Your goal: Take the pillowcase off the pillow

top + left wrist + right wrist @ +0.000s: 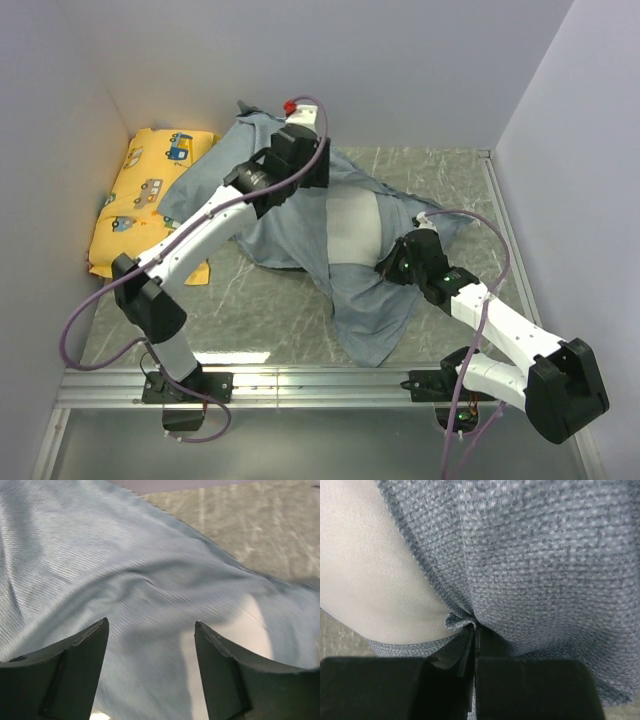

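My left gripper takes hold of the white pillow itself where it shows in the pillowcase's opening (327, 222) (184, 655) next, so that the pillow can be drawn out.
The grey-blue pillowcase (290, 215) lies rumpled across the middle of the table. The white pillow (355, 225) shows through its opening. My left gripper (318, 165) hovers over the far part of the cloth. In the left wrist view it (151, 622) stands open, with only the plain grey-blue pillowcase (100, 565) and a patch of pillow (250, 630) beneath it. My right gripper (393, 266) sits at the pillow's right edge. In the right wrist view it (473, 628) is shut on a pinched fold of the pillowcase (545, 555), beside the bare pillow (370, 565).
A yellow vehicle-print cushion (140, 195) lies against the left wall, its corner partly under the cloth. White walls close in the left, back and right. Marbled tabletop (250, 300) shows in front of the cloth. A metal rail (320, 385) runs along the near edge.
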